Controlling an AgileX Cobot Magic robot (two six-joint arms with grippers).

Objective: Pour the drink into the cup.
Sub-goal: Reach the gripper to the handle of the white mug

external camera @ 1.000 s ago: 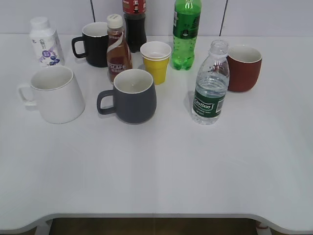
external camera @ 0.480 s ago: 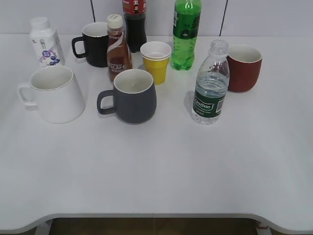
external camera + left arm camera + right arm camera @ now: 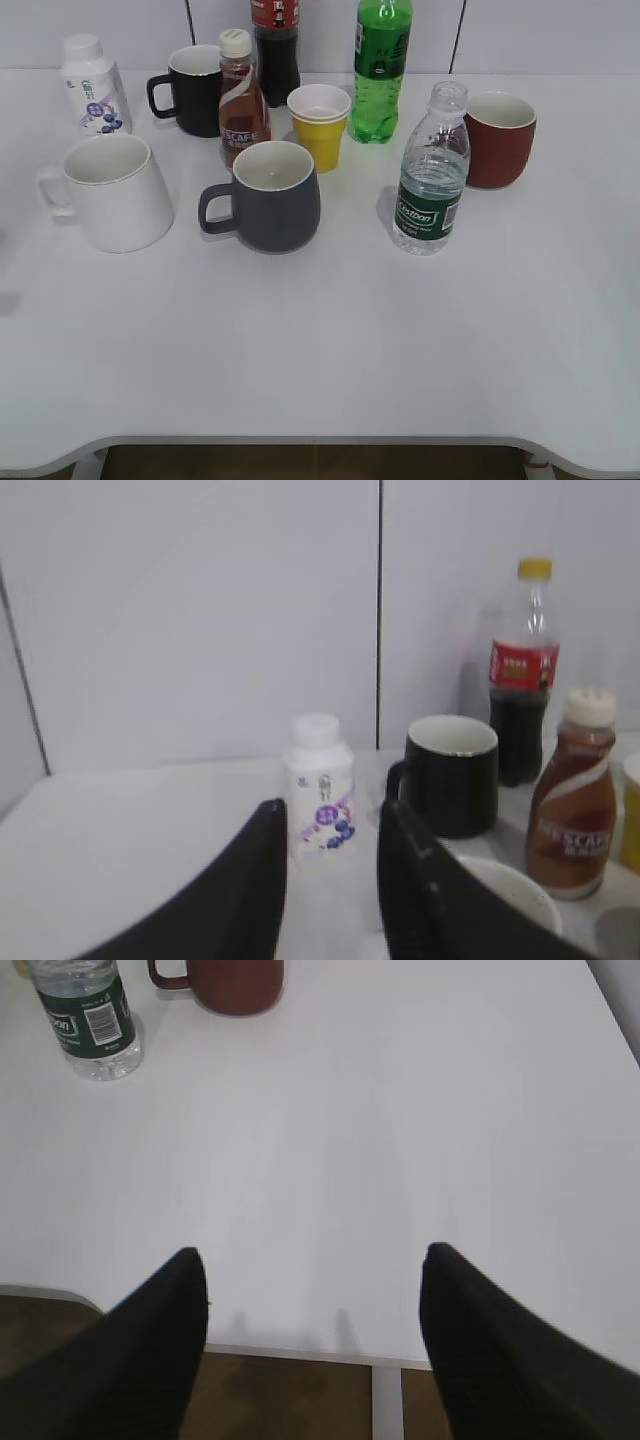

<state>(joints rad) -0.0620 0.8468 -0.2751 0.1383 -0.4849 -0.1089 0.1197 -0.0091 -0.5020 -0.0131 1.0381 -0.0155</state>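
Observation:
The left gripper should pick up the white mug by its slim handle (image 3: 54,192) next, because the white mug's round body (image 3: 122,198) is wide.
The drink, a clear capless water bottle with a dark green label (image 3: 430,180), stands upright right of centre; it also shows at the top left of the right wrist view (image 3: 88,1015). The cup, a large white mug (image 3: 115,192), stands at the left, handle pointing left; part of its rim shows in the left wrist view (image 3: 510,885). Neither gripper shows in the exterior view. My left gripper (image 3: 330,825) is open and empty, low over the table's left side near the white mug. My right gripper (image 3: 312,1260) is wide open and empty over the table's front edge, well short of the bottle.
A dark grey mug (image 3: 270,195), a yellow paper cup (image 3: 320,125), a brown coffee bottle (image 3: 242,100), a black mug (image 3: 195,90), a cola bottle (image 3: 275,40), a green soda bottle (image 3: 380,65), a red mug (image 3: 498,140) and a small white bottle (image 3: 92,85) stand around them.
A faint shadow has appeared at the table's left edge in the exterior view. No object has moved.

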